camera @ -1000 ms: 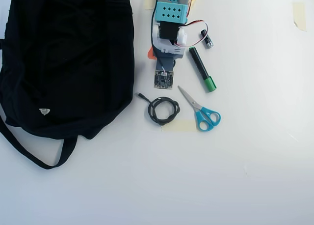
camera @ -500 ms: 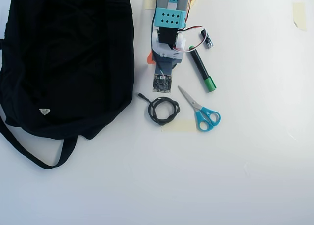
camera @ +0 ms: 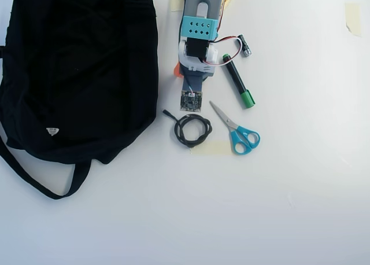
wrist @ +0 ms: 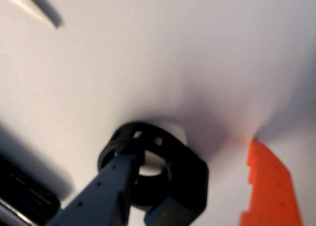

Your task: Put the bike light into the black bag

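Observation:
The gripper grips the light by its round rubber strap (wrist: pixel 165 144) next, to put the bike light into the black bag.
In the wrist view the bike light (wrist: pixel 190 171), a black blocky body with a round rubber strap loop, lies on the white table between my fingers. It rests against the dark grey finger (wrist: pixel 106 191), and the orange finger (wrist: pixel 269 186) stands well apart to its right. My gripper (wrist: pixel 190 154) is open. In the overhead view the arm (camera: pixel 196 39) covers the light and only an orange bit of the gripper (camera: pixel 176 71) shows. The black bag (camera: pixel 81 68), with its white label (camera: pixel 52 131) and strap, lies to the arm's left.
In the overhead view a coiled black cable (camera: pixel 192 130), teal-handled scissors (camera: pixel 237 132), a black marker with a green cap (camera: pixel 238 81) and a small battery (camera: pixel 245 46) lie near the arm. A dark object (wrist: pixel 22 191) shows at the wrist view's lower left.

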Tool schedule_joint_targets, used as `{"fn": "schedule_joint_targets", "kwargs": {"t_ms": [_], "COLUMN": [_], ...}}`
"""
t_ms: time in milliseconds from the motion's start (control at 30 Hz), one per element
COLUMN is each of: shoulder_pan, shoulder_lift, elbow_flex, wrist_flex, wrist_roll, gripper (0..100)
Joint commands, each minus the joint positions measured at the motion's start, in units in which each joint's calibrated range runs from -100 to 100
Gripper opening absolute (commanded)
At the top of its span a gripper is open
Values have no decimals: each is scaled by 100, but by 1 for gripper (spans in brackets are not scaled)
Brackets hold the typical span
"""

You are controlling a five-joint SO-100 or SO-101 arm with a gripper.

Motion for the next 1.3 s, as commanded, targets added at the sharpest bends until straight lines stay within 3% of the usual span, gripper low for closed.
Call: {"fn": "schedule_joint_targets", "kwargs": {"t_ms": [0, 200, 400, 1033, 1267], "shoulder_pan": [-57, -50, -57, -177, -244], "shoulder_lift": [79, 87, 87, -46, -54], "elbow_flex": [-58, -31, -13, -822, -1352], "wrist_flex": [-37, -37, -37, 58, 919], "wrist_roll": [28, 33, 33, 28, 28], "gripper": [27, 24, 1, 2, 2]}}
